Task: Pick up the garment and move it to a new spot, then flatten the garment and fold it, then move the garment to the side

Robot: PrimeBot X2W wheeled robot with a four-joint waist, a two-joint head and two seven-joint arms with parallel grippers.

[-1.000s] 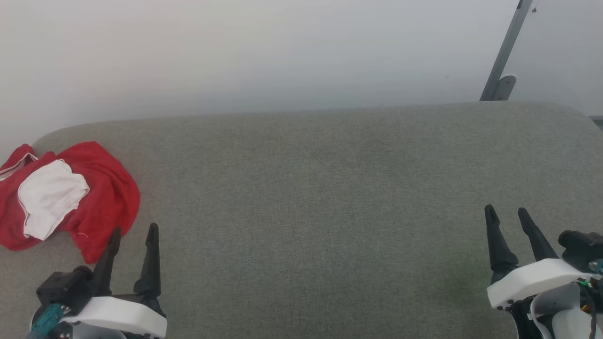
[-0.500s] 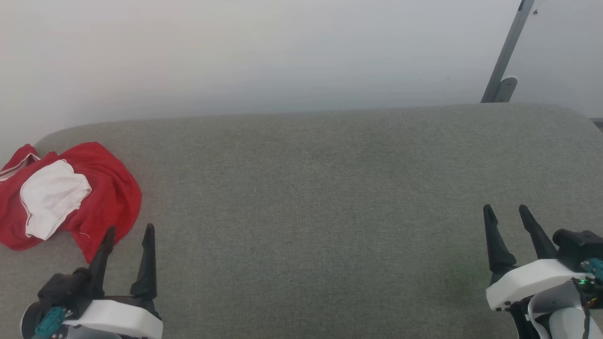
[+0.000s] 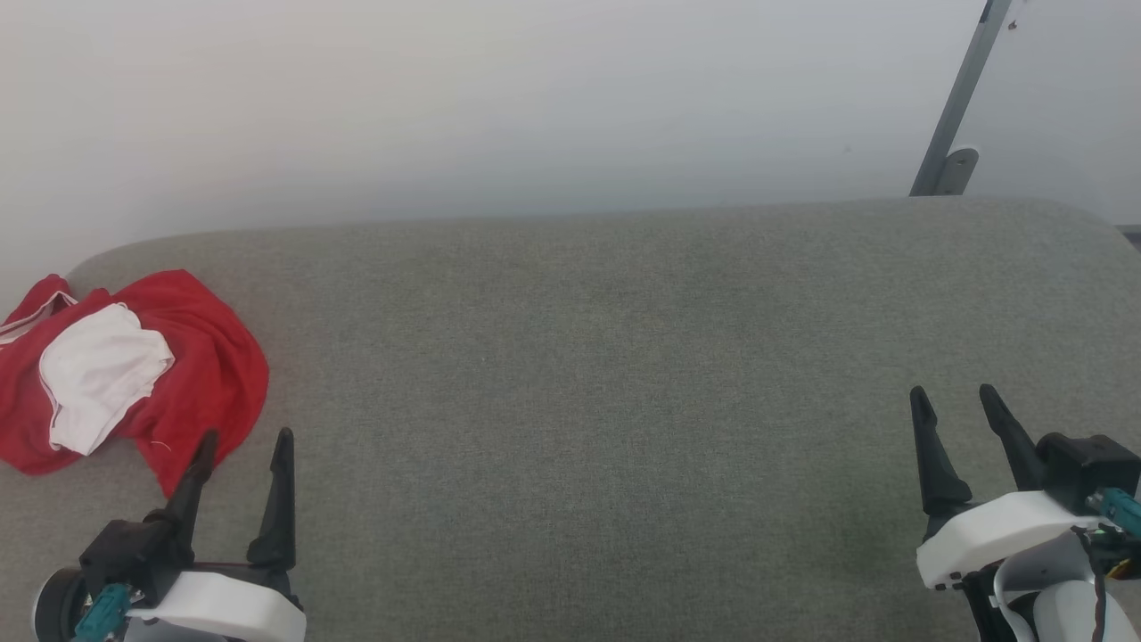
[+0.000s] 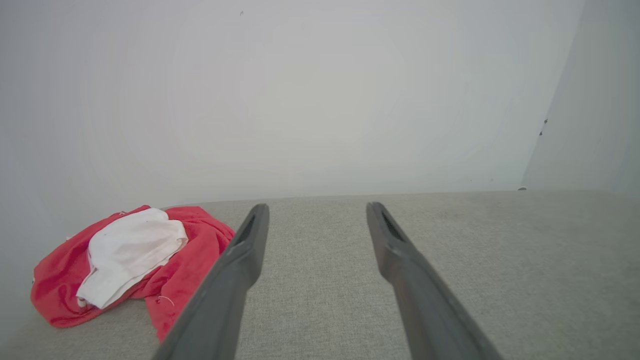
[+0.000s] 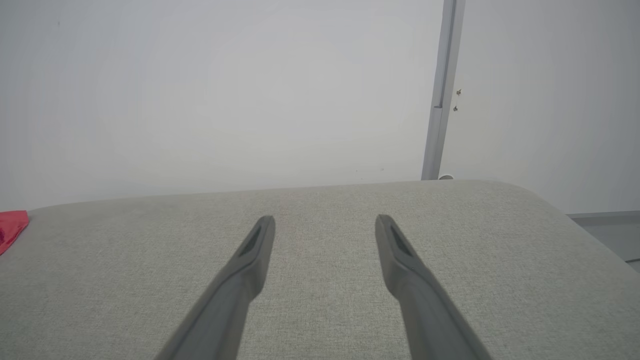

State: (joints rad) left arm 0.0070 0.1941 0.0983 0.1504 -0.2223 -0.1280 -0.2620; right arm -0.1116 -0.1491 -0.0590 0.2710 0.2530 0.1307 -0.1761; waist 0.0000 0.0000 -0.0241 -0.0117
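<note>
The white sleeve is bunched on top, and the red cloth around that sleeve lies loose. My left gripper will next grab the sleeve to pick up the garment.
The garment lies crumpled at the far left of the grey cushion: red cloth with a white sleeve bunched on top. In the left wrist view the garment sits left of the fingers, its near hem beside the left finger. My left gripper stands open just below and right of the heap, with nothing between its fingers; in its own view the left gripper spans bare cushion. My right gripper is open far to the right, over bare fabric. A red edge of the garment peeks in at the right wrist view's left border.
The grey upholstered cushion spans the whole width, its rounded back edge against a white wall. A grey metal post with a bracket rises behind the right corner. The cushion's right end drops to a floor strip.
My left gripper has slid slightly down and left in the head view. The right gripper shifted a little left. The garment lies as before.
</note>
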